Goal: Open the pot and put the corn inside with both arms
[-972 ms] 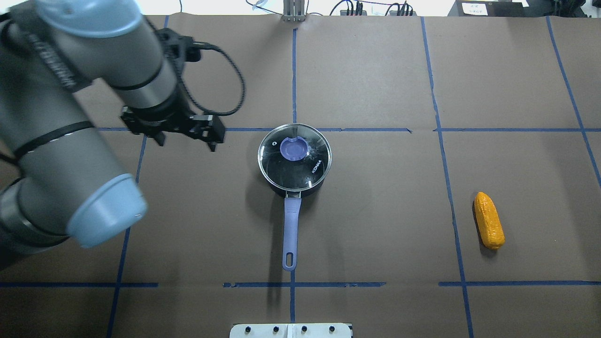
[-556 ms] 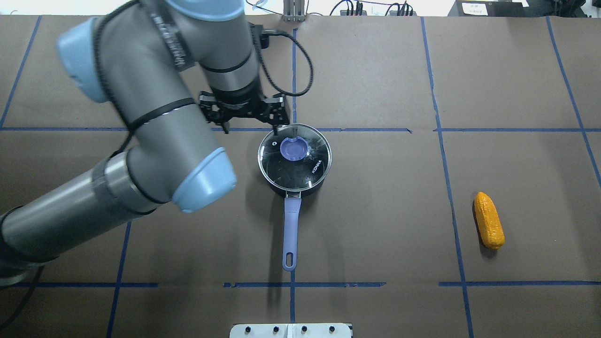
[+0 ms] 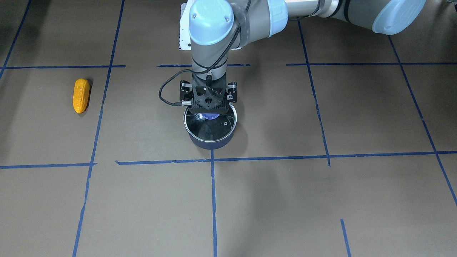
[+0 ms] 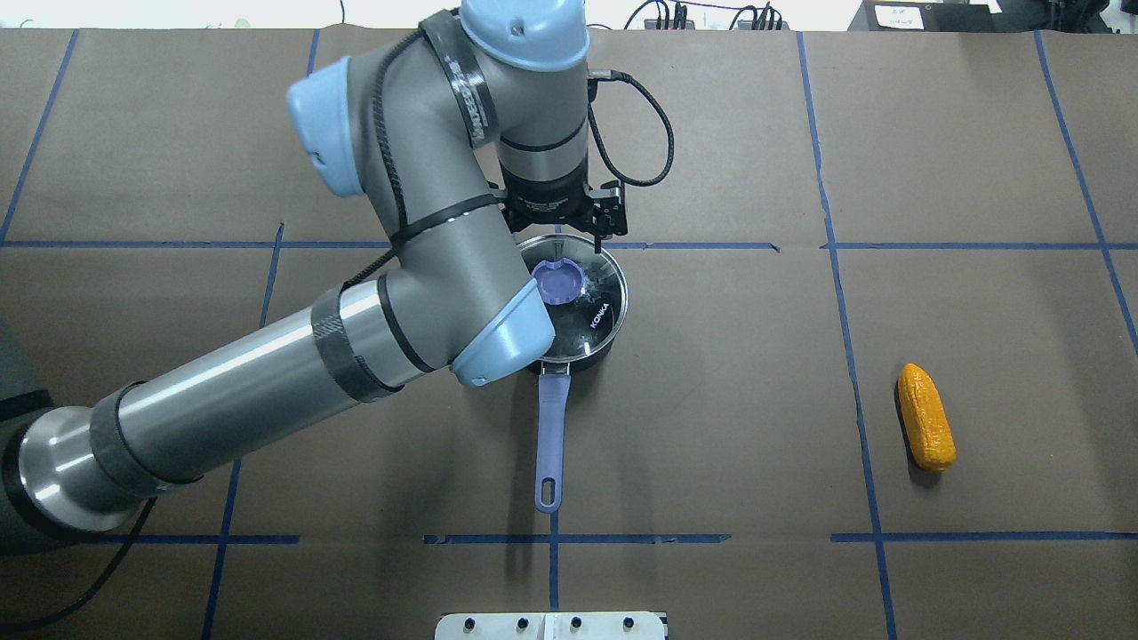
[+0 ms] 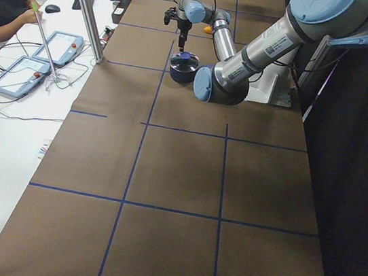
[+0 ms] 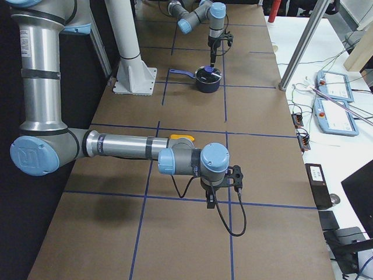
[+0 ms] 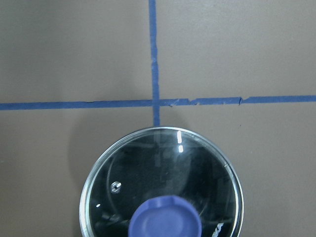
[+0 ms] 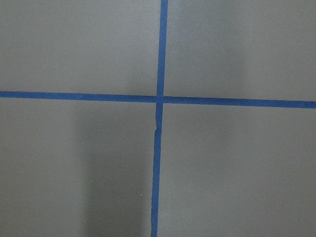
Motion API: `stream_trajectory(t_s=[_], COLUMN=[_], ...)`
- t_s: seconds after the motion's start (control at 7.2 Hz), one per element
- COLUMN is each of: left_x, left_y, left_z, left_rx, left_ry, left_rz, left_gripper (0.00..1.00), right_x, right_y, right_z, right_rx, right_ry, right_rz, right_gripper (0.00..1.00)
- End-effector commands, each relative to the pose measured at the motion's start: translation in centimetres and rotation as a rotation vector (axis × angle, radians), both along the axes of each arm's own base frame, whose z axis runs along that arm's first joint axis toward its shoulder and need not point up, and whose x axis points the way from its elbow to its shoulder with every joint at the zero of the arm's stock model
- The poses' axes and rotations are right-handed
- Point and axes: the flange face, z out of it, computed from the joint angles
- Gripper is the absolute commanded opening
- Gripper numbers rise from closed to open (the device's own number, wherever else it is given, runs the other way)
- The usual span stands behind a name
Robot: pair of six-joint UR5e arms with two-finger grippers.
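My left gripper picks up the glass lid by its blue knob (image 3: 210,116) next. This opens the pot (image 3: 209,141) for the corn.
The pot (image 4: 597,331) stands mid-table with its glass lid (image 4: 594,298) and blue knob (image 4: 558,282) on. Its lavender handle (image 4: 551,427) points toward the robot. My left gripper (image 4: 558,240) hangs pointing down over the lid's far edge, just beyond the knob, jaws open and empty. The left wrist view shows the lid (image 7: 148,173) and knob (image 7: 165,219) at its bottom edge, with no fingertips. The corn (image 4: 925,418) lies on the table far to the right, but on the left in the front view (image 3: 81,95). My right gripper (image 6: 213,201) shows only in the right side view; it is empty, but I cannot tell whether it is open or closed.
Brown paper with blue tape lines (image 4: 836,267) covers the table. A white base plate (image 4: 551,626) sits at the near edge. Cables and plugs (image 4: 702,16) lie along the far edge. The right wrist view shows only a tape cross (image 8: 159,101).
My left arm has swung right, from the left part of the table to above the pot's far rim. The pot and the corn have not moved.
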Motion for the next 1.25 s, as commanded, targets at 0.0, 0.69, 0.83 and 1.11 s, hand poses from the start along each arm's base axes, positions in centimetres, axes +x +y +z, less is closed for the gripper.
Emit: stream_trajectory(t_s=[0.0, 0.69, 0.83, 1.11], left_x=[0.8, 1.1, 1.2, 2.1], left_y=[-0.2, -0.2, -0.1, 0.9], left_z=[0.7, 2.1, 2.1, 2.3], left_rx=[-0.005, -0.018, -0.023, -0.033], left_ry=[-0.005, -0.018, -0.017, -0.018], left_rz=[-0.007, -0.006, -0.008, 0.001], left_gripper=[1.00, 1.00, 1.00, 1.00], right_x=[0.0, 0.0, 0.0, 0.0], right_y=[0.0, -0.1, -0.1, -0.1], right_z=[0.0, -0.1, -0.1, 0.0], right_rx=[0.000, 0.002, 0.002, 0.001], right_ry=[0.001, 0.001, 0.001, 0.001], right_rz=[-0.001, -0.001, -0.001, -0.002], right_gripper=[1.00, 1.00, 1.00, 1.00])
